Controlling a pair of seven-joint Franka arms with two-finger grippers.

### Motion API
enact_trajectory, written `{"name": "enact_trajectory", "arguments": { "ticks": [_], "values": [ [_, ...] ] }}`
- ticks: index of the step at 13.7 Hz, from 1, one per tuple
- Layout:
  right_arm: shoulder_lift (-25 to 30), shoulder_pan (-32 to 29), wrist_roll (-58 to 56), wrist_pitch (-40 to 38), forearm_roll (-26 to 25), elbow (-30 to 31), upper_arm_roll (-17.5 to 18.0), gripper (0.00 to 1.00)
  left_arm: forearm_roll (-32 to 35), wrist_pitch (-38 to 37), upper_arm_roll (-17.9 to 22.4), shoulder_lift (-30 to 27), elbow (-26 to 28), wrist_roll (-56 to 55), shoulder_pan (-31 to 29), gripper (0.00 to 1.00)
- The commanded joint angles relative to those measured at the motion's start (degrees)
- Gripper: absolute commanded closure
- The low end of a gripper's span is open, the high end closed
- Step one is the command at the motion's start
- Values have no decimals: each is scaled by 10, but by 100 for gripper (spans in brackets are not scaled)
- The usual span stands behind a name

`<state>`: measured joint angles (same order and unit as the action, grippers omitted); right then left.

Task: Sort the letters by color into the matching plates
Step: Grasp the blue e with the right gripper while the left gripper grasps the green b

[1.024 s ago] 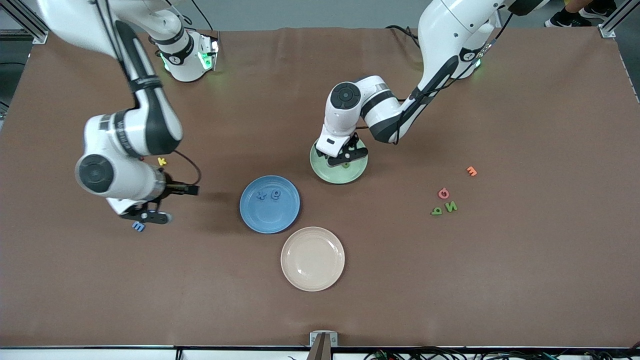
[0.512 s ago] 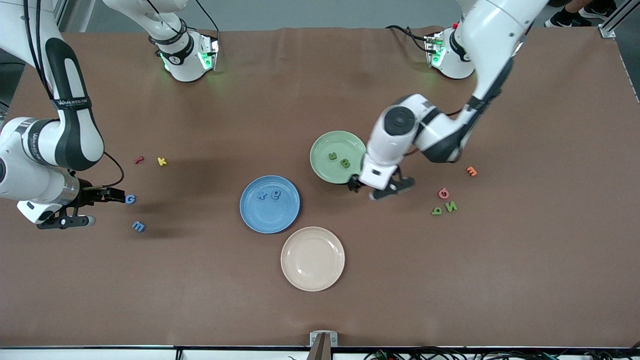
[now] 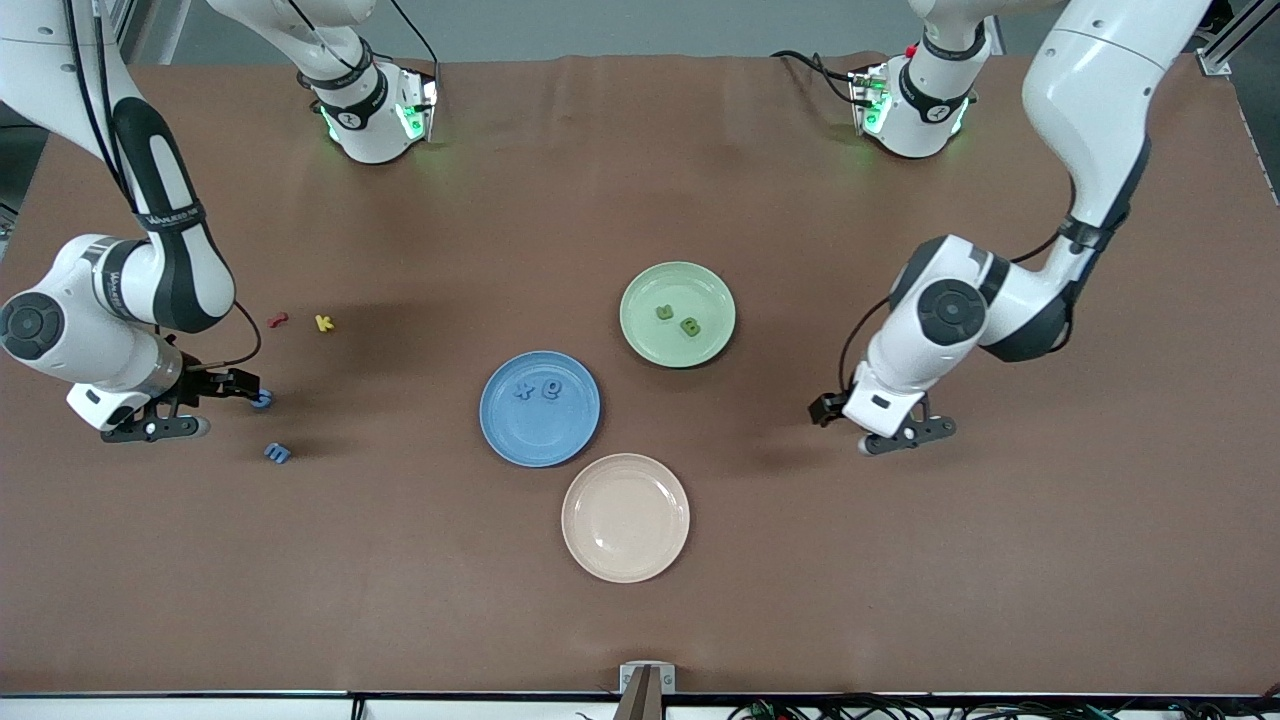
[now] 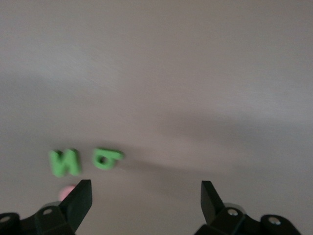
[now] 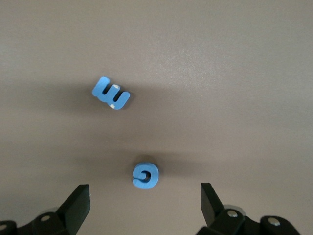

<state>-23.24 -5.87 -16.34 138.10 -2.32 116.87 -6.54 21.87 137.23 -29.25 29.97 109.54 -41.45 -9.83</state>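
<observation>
The blue e needs to be sorted onto the blue plate (image 3: 540, 438), so my right gripper next needs to grab the e by its rounded outer sides.
The blue plate (image 3: 540, 438) holds two blue letters (image 3: 537, 390). The pale green plate (image 3: 662, 346) holds two dark green letters (image 3: 678, 319). A blue e (image 3: 262, 399) and a three-pronged blue letter (image 3: 277, 453) lie on the table toward the right arm's end. My right gripper (image 3: 170, 426) is open and empty beside the e. The right wrist view shows the e (image 5: 145, 176) just off the open gripper (image 5: 145, 198), and the three-pronged letter farther off. My left gripper (image 3: 900, 435) is open over two green letters, an N (image 4: 64, 162) and a q (image 4: 107, 158), which the arm hides in the front view.
A beige plate (image 3: 625, 517) lies nearer the front camera than the blue plate. A red letter (image 3: 278, 320) and a yellow letter (image 3: 323, 322) lie farther back than the blue e. A pink letter (image 4: 67, 192) lies by the green N.
My left gripper left the green plate, where two green letters now lie, and moved over the loose green letters. My right gripper swung away from the three-pronged blue letter and came beside the e.
</observation>
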Motion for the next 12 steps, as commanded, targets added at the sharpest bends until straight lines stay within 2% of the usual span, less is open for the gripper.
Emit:
{"name": "enact_trajectory", "arguments": {
  "ticks": [1, 3, 6, 7, 12],
  "values": [
    [-25, -21, -14, 51, -13, 11, 14, 0, 57, -3, -5, 16, 2, 27, -10, 9],
    [-35, -30, -44, 97, -13, 29, 14, 0, 87, 0, -5, 31, 3, 33, -15, 17],
    [-46, -34, -45, 120, -12, 41, 15, 0, 95, 4, -5, 48, 6, 54, -24, 37],
    [-46, -34, -45, 131, -11, 49, 15, 1, 95, 5, -5, 49, 8, 55, -24, 41],
    [-46, -32, -44, 142, -8, 67, 17, 4, 95, 33, -5, 69, 9, 54, -40, 45]
  ]
}}
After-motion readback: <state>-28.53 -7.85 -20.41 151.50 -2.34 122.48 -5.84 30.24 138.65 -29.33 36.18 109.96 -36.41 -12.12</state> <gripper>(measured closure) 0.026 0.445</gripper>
